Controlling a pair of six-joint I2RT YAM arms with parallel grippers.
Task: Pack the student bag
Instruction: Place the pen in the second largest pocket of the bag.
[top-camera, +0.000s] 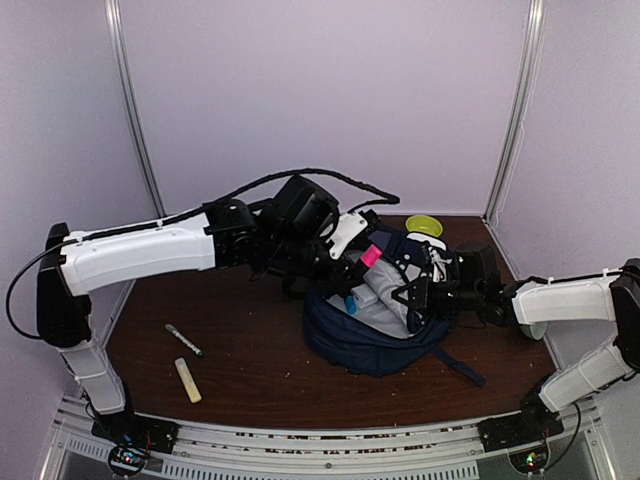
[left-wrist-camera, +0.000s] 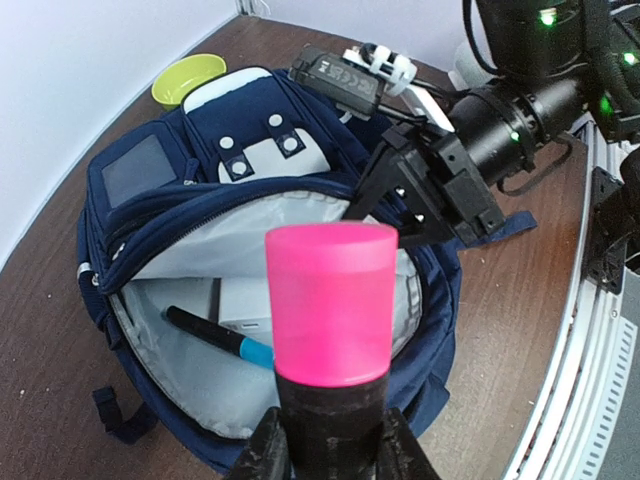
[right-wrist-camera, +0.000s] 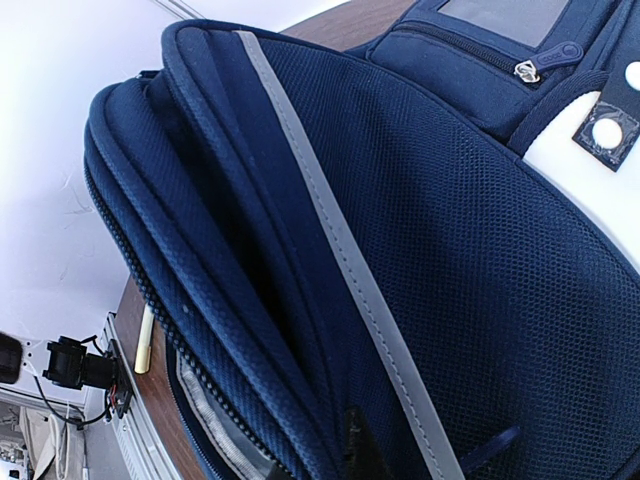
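I need to lower the black marker about 6 cm and move it about 5 cm outward, into the bag, before my left gripper opens, because the marker is high with its held end over the bag's rim and would likely catch now.
The navy student bag (top-camera: 370, 340) lies open on the table, grey lining showing (left-wrist-camera: 200, 400). Inside it lie a black pen with a blue cap (left-wrist-camera: 215, 335) and a white box (left-wrist-camera: 245, 300). My left gripper (left-wrist-camera: 330, 440) is shut on a black marker with a pink cap (left-wrist-camera: 330, 305) and holds it above the bag's opening; the pink cap also shows in the top view (top-camera: 371, 256). My right gripper (top-camera: 415, 300) is shut on the bag's upper rim and holds the opening up. In the right wrist view navy fabric (right-wrist-camera: 420, 250) fills the frame and hides most of its fingers (right-wrist-camera: 360, 450).
A grey-black marker (top-camera: 184, 340) and a cream-coloured stick (top-camera: 188, 380) lie on the brown table at front left. A yellow-green bowl (top-camera: 424, 225) sits behind the bag, also in the left wrist view (left-wrist-camera: 190, 78). A white wall encloses the back and sides.
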